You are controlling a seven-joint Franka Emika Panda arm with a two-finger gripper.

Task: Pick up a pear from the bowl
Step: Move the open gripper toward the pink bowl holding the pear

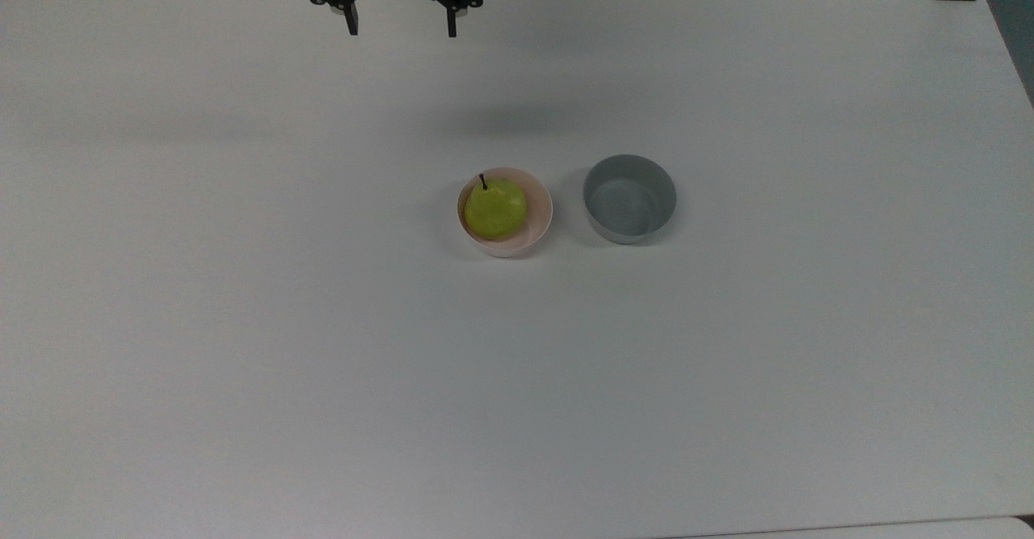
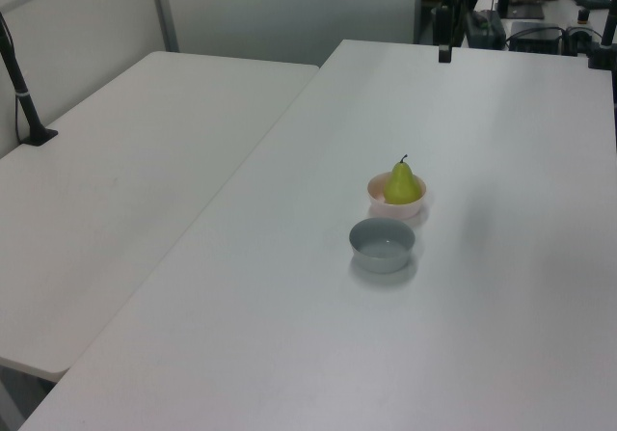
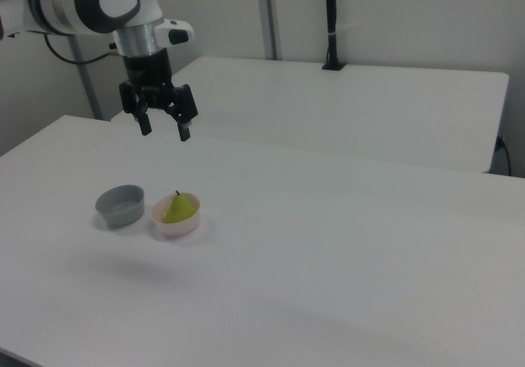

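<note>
The robot's gripper needs to lift the pear out of the pale pink bowl next, so it should grab the pear around its wide body.
A yellow-green pear (image 1: 494, 209) (image 2: 403, 184) (image 3: 176, 208) with a short dark stem stands upright in the pale pink bowl (image 1: 540, 220) (image 2: 397, 206) (image 3: 177, 225) near the table's middle. My gripper (image 1: 401, 30) (image 3: 164, 129) hangs high above the table's far edge in the top view, well away from the bowl. Its two black fingers are spread wide apart, open, with nothing between them. In the left view a fingertip (image 2: 443, 54) of it shows at the table's far end.
An empty grey bowl (image 1: 629, 199) (image 2: 382, 244) (image 3: 120, 204) stands just beside the pink one, on the top view's right. A second white table (image 2: 116, 180) adjoins this one. A black post (image 3: 330, 22) stands at the back in the right view.
</note>
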